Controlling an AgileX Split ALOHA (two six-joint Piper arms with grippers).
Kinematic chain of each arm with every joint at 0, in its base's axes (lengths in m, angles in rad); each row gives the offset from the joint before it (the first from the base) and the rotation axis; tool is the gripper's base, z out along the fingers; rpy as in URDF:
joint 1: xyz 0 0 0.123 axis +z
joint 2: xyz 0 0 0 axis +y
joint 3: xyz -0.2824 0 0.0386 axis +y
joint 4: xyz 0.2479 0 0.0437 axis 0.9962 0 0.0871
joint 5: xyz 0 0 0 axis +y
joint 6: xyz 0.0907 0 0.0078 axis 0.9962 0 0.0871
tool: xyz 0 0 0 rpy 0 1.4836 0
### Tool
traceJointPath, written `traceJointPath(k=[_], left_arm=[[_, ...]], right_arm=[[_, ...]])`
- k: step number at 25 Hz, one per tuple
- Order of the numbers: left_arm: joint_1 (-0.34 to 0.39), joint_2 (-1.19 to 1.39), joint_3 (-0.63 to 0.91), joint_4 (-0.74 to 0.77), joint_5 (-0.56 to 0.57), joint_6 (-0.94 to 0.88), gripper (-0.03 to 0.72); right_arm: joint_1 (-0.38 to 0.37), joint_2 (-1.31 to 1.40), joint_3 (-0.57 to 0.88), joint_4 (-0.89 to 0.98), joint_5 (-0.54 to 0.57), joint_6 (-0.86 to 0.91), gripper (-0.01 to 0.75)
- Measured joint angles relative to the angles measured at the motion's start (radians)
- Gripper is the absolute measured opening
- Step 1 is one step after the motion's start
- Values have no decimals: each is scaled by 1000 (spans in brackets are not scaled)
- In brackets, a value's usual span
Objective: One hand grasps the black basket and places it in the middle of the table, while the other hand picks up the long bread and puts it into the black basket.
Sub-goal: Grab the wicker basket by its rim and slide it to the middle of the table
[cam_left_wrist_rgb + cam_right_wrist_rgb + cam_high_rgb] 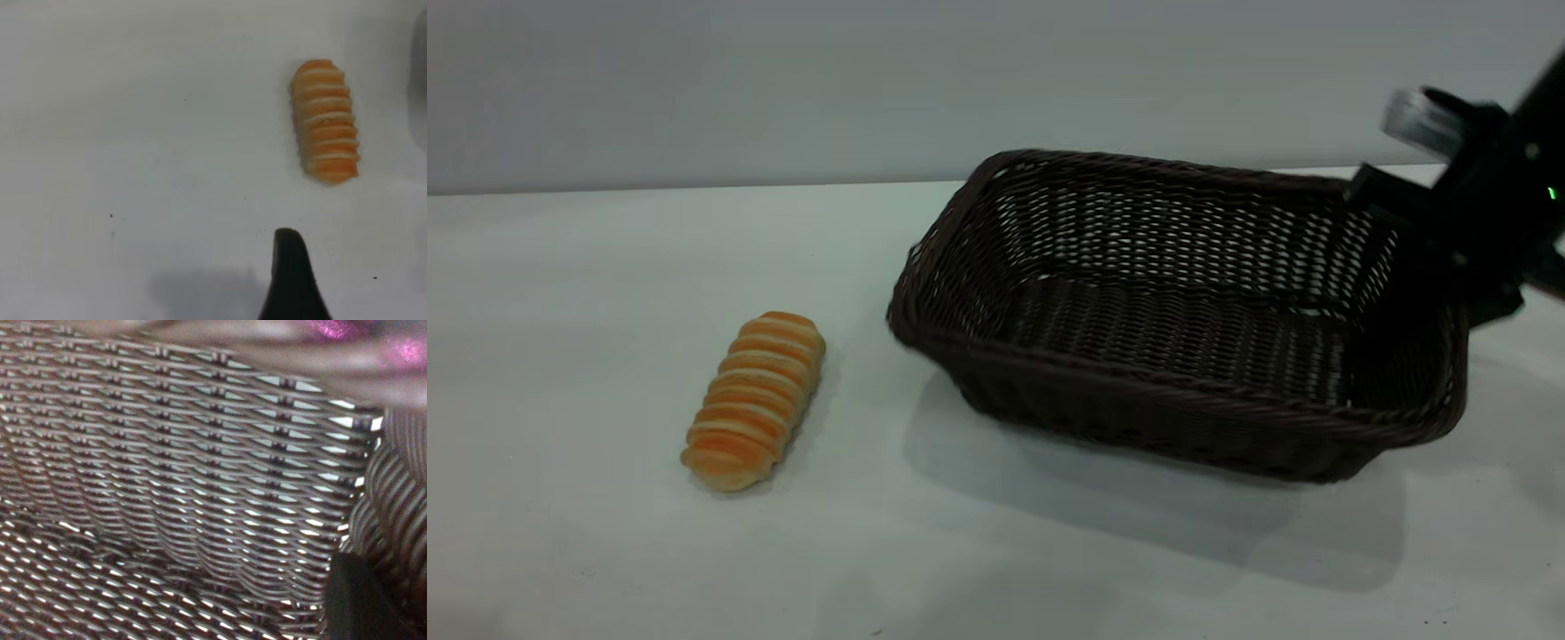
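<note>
The long bread should be picked up next by its ridged middle (753,399) (325,121) with my left gripper, so that it can go into the black basket.
The black basket (1183,404) hangs tilted a little above the table (587,267), right of centre, with its shadow below it. My right gripper (1449,258) is shut on the basket's right rim. The right wrist view is filled by the woven wall (200,487), with one black finger (357,600) against it. The long bread (754,400) lies on the table left of the basket, apart from it. In the left wrist view the bread (325,120) lies ahead of my left gripper (331,290), which is open and empty above the table. Only one of its fingers (290,280) shows.
A plain grey wall runs behind the table's far edge (694,187). A few tiny dark specks (111,215) dot the tabletop. Bare table lies around the bread and in front of the basket.
</note>
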Motion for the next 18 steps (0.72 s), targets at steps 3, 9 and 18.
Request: traceJointPath(k=[3, 9, 18], left_arm=[[0, 0, 0, -1, 0, 0, 539], [0, 5, 0, -1, -3, 0, 539], [0, 193, 0, -46, -68, 0, 539]], right_arm=[[37, 63, -121, -43, 78, -50, 98], [121, 191, -277, -45, 128, -84, 98], [130, 251, -325, -48, 70, -90, 163]])
